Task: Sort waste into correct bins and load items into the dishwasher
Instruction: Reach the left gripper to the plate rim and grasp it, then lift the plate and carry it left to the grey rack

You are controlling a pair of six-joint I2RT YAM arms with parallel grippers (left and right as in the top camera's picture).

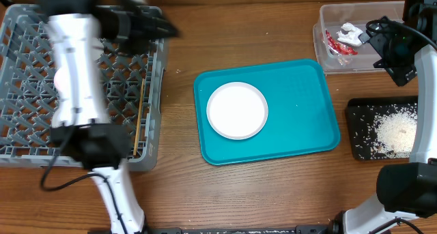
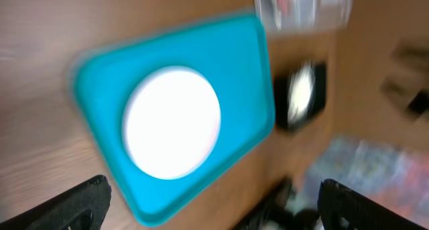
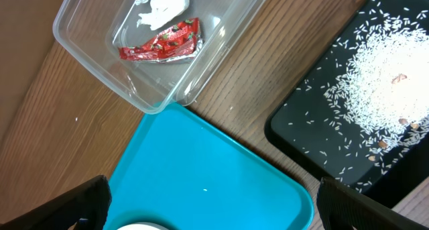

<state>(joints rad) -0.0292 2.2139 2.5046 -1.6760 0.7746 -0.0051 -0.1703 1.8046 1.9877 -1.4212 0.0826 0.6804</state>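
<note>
My left gripper pinches the large white plate by its rim [image 1: 209,117] next. That leaves the plate's opposite edge free to load upright into the rack [image 1: 27,91].
A large white plate [image 1: 237,110] lies on the flat teal tray [image 1: 300,118]; it also shows in the left wrist view [image 2: 171,121]. The grey dish rack [image 1: 27,91] stands at the left with thin wooden chopsticks [image 1: 140,118] lying in it. My left gripper [image 1: 160,26] is blurred above the rack's right edge, open and empty [image 2: 214,210]. The clear tub [image 3: 87,62] holds the red wrapper [image 3: 161,44] and the white tissue [image 3: 161,3]. The black tray [image 3: 315,136] holds rice crumbs [image 3: 382,62]. My right gripper [image 3: 214,203] is open and empty, raised near the clear tub's right end. Parts of a pink and a white bowl show in the rack.
The left arm covers much of the rack's middle. The clear tub [image 1: 328,16] is at the back right and the black tray [image 1: 358,125] at the right edge, with the right arm's base in front of it. One rice grain [image 3: 205,188] lies on the teal tray.
</note>
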